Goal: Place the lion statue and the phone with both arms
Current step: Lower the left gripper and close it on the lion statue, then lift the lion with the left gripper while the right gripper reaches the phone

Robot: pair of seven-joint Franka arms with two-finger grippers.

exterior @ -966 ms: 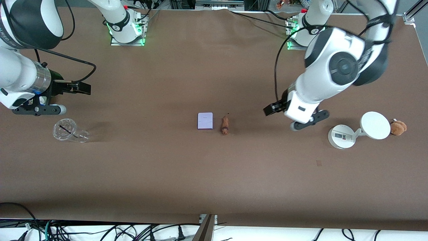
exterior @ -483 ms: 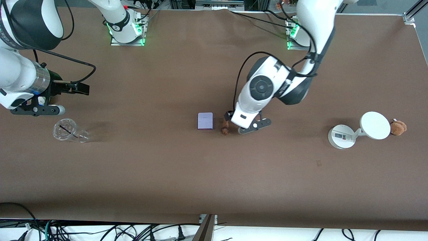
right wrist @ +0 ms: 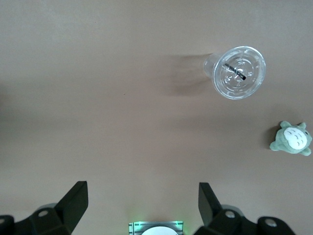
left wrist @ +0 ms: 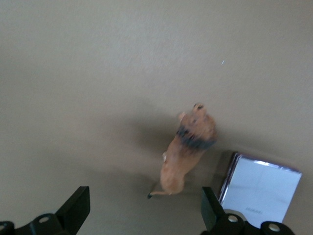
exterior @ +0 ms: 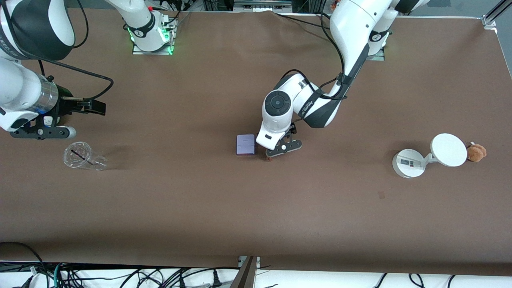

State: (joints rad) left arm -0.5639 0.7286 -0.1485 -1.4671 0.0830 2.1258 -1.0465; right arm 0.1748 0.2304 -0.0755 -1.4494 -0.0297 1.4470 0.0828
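Observation:
In the left wrist view my left gripper's fingers stop short of the lion statue's body (left wrist: 177, 163), so closing now would miss. It should move about 4 cm toward the body and about 3 cm down before closing.
The lion statue (left wrist: 188, 149), small and reddish-brown with a darker mane, lies on the brown table beside the phone (left wrist: 259, 190), a pale lavender slab. In the front view the phone (exterior: 245, 144) lies mid-table and only the tip of the lion statue (exterior: 269, 159) shows under the left hand. My left gripper (exterior: 277, 153) hangs low over the lion, open and empty. In the left wrist view its fingers (left wrist: 78, 208) straddle the lion's tail end. My right gripper (exterior: 40, 131) waits open and empty over the right arm's end of the table.
A clear plastic cup (exterior: 82, 157) stands upright by the right gripper and also shows in the right wrist view (right wrist: 237, 72). A grey-green plush (right wrist: 292, 138) lies near it. A white round-based device (exterior: 412, 162) and a tan plush toy (exterior: 476, 152) sit at the left arm's end.
My left arm has swung from beside the white device to the middle of the table and come down over the lion statue. The right arm has barely moved.

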